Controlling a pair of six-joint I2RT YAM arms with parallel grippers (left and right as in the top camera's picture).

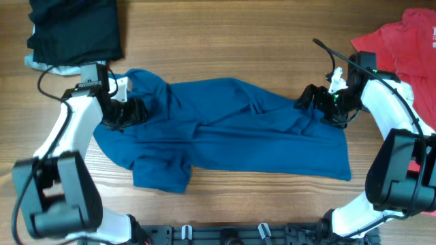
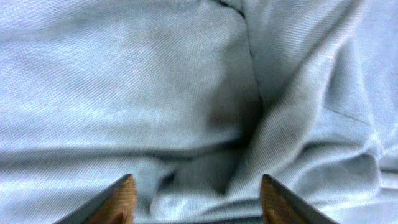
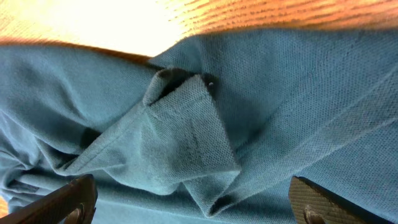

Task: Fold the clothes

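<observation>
The blue shirt needs to be spread out for folding, so my left gripper should next grab its rumpled cloth at the shirt's end opposite my right gripper.
A deep-blue collared shirt [image 1: 231,129] lies crumpled and spread wide across the middle of the table. My left gripper [image 1: 133,109] rests over its left end, jaws open, with rumpled cloth [image 2: 205,112] below and between the fingertips [image 2: 124,199]. My right gripper [image 1: 310,101] hovers over the shirt's right end, jaws wide open. A folded ridge of blue fabric [image 3: 186,143] lies between its fingers [image 3: 314,202], gripped by neither. A red shirt [image 1: 409,47] lies at the far right. A black piece [image 1: 75,30] sits at the far left corner.
A pale strip of cloth [image 1: 41,64] peeks out under the black piece. Bare wooden table [image 1: 225,41] shows behind the blue shirt and along the front edge. A black cable [image 1: 334,51] arches over the right arm.
</observation>
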